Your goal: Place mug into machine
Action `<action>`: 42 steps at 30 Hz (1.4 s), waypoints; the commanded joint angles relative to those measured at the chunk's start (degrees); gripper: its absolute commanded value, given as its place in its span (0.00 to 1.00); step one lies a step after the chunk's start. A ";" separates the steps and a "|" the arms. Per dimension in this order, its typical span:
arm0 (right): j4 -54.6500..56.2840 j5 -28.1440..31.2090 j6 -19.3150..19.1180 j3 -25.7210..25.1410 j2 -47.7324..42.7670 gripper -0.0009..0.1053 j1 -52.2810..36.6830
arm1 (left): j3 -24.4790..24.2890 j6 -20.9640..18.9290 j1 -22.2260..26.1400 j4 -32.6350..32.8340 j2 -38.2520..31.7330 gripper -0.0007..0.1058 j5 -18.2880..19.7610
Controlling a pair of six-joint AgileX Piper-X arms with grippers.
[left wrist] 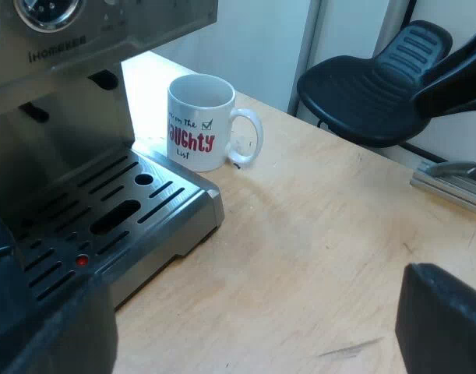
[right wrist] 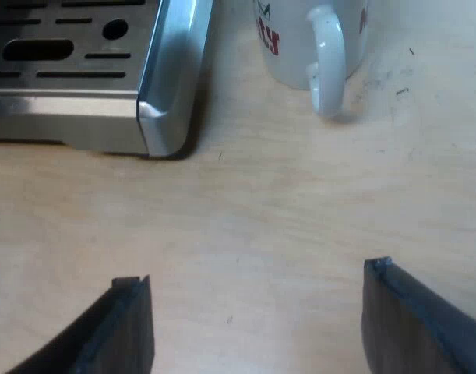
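Note:
My right gripper grabs the white mug by its handle [right wrist: 328,62] next, to place the mug into the machine [right wrist: 74,70].
A white mug [left wrist: 200,121] with red and black lettering stands upright on the wooden table beside the espresso machine's slotted drip tray [left wrist: 105,226], its handle [left wrist: 248,139] pointing away from the machine. My left gripper [left wrist: 245,327] is open, one black finger [left wrist: 440,323] over the bare wood, well short of the mug. In the right wrist view the mug [right wrist: 300,43] and its handle [right wrist: 329,66] stand ahead of my right gripper [right wrist: 257,292], which is open above the table with nothing between its fingers [right wrist: 128,319].
The espresso machine's metal front [left wrist: 66,47] with a gauge rises over the tray. The tray's corner [right wrist: 163,117] juts toward the mug. A black chair seat [left wrist: 378,86] stands beyond the table edge, with a metal rail [left wrist: 452,183] nearby.

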 commanded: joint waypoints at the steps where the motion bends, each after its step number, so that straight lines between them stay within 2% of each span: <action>1: -7.63 0.05 -0.54 3.62 -0.03 0.57 -0.16 | -0.41 0.26 -0.15 -0.53 -0.18 0.75 0.11; 13: -31.67 0.17 -0.54 18.07 -0.03 0.57 -0.16 | -0.41 0.26 -0.15 -0.53 -0.18 0.75 0.11; 21: -44.12 4.13 -0.54 25.92 -0.03 0.57 -0.16 | -0.41 0.26 -0.15 -0.53 -0.18 0.75 0.11; 28: -53.31 4.70 -0.54 28.36 4.93 0.57 -0.16 | -0.41 0.26 -0.15 -0.53 -0.18 0.75 0.11; 42: -80.45 4.70 -0.54 28.36 31.22 0.57 -0.16 | -0.41 0.26 -0.15 -0.53 -0.18 0.75 0.11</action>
